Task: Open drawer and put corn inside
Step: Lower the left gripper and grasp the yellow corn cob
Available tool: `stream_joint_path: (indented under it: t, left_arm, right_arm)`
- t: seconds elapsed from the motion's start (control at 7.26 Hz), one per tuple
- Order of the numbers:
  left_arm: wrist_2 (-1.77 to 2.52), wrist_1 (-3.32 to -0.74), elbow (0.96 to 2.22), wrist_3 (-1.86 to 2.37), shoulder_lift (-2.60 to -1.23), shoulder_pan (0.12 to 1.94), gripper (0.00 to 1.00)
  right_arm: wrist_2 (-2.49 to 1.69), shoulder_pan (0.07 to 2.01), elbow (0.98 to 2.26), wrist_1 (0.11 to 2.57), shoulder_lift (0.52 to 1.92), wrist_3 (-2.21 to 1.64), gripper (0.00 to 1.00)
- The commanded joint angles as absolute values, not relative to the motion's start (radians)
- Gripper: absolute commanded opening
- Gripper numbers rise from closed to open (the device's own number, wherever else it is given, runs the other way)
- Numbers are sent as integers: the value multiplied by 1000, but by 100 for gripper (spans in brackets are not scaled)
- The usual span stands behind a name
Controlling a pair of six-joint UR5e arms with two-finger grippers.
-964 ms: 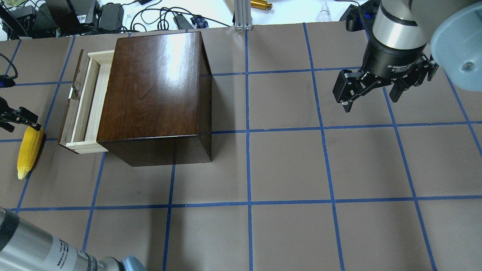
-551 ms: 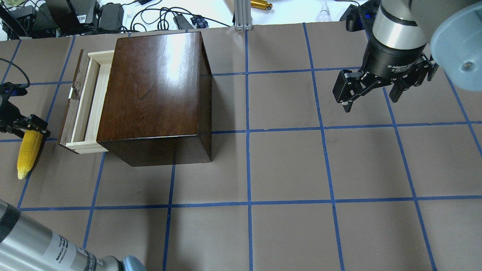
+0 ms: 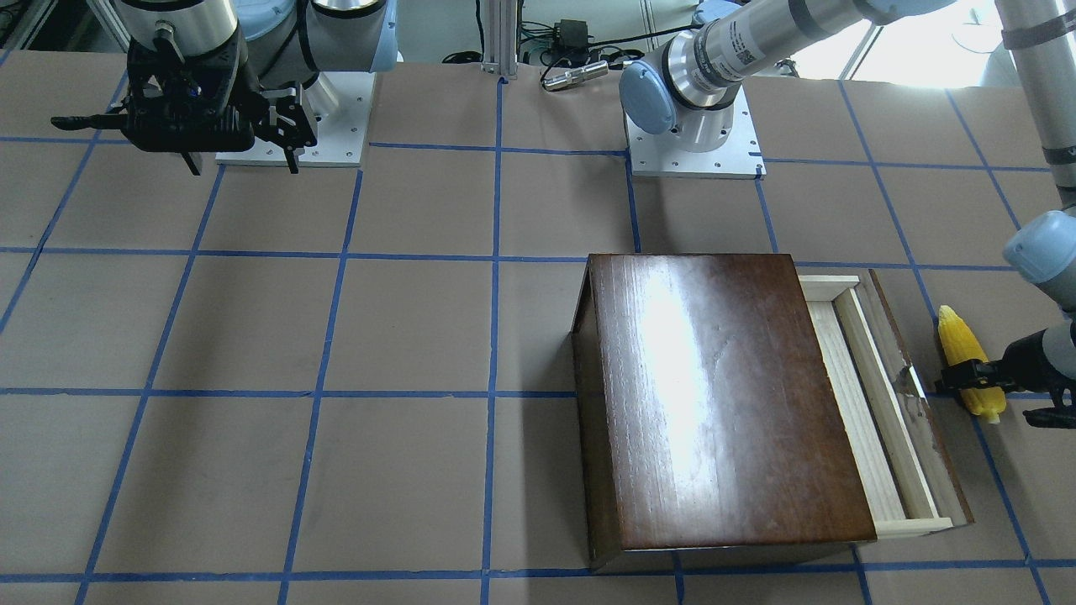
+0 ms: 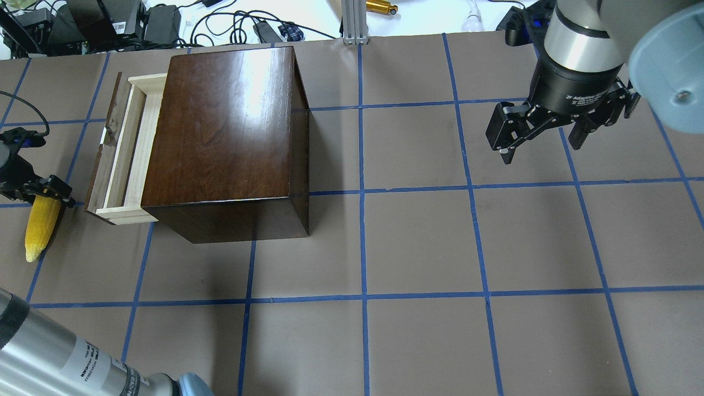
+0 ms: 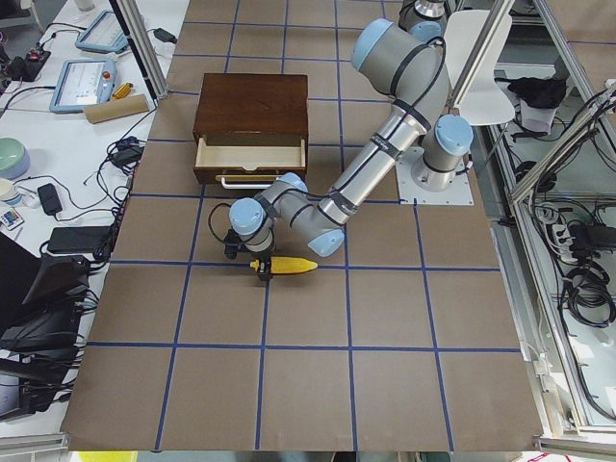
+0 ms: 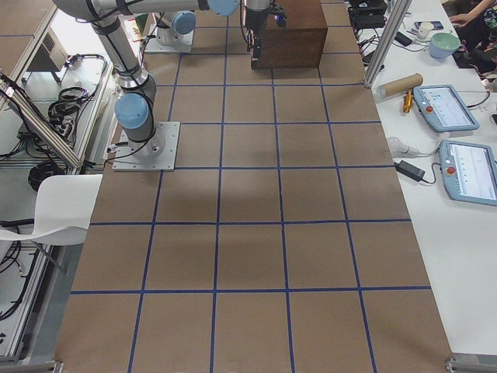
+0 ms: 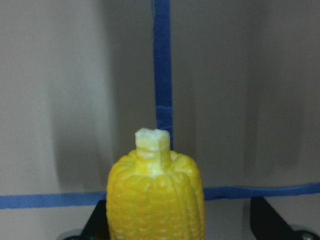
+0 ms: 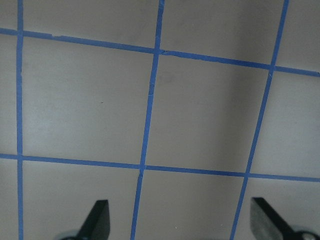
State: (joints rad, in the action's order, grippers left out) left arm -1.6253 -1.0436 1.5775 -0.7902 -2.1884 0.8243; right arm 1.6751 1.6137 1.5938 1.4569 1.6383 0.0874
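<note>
My left gripper is going to grab the yellow corn by its thick kernelled body (image 3: pixel 980 402) next. Then it can put the corn inside the open drawer (image 3: pixel 867 403).
The dark-brown wooden box (image 4: pixel 225 126) stands left of the table's middle. Its drawer (image 4: pixel 129 148) of pale wood is pulled partly out to the left and holds nothing; it also shows in the front view (image 3: pixel 874 395). The yellow corn (image 4: pixel 41 225) lies on the table just left of the drawer front. My left gripper (image 4: pixel 30 192) is open and straddles the corn's blunt end. In the left wrist view the corn (image 7: pixel 155 195) sits between the fingers, with a gap to the right finger (image 7: pixel 265 220). My right gripper (image 4: pixel 542 143) is open and empty, hovering far right.
Blue tape lines grid the brown table (image 4: pixel 418 242). An aluminium post (image 4: pixel 355 22), cables and power bricks (image 4: pixel 110 22) lie past the far edge. The left arm's forearm (image 4: pixel 60 357) crosses the near left corner. The corn lies well in from the table's left edge.
My left gripper has moved down over the corn's blunt end. The corn, the drawer and the right arm have not moved.
</note>
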Motion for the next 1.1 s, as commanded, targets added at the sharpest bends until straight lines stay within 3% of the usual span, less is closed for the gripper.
stream_joint_path:
  t: [0.0,0.96]
  left_arm:
    - [-1628,-1039,1577,-805,-2189,821,25]
    - [-1626,-1039,1580,-805,-2172,821,22]
  right_arm:
    - [1675,1614,1594,1456,1637,87,100]
    - [1675,1614,1594,1457,1638,87,100]
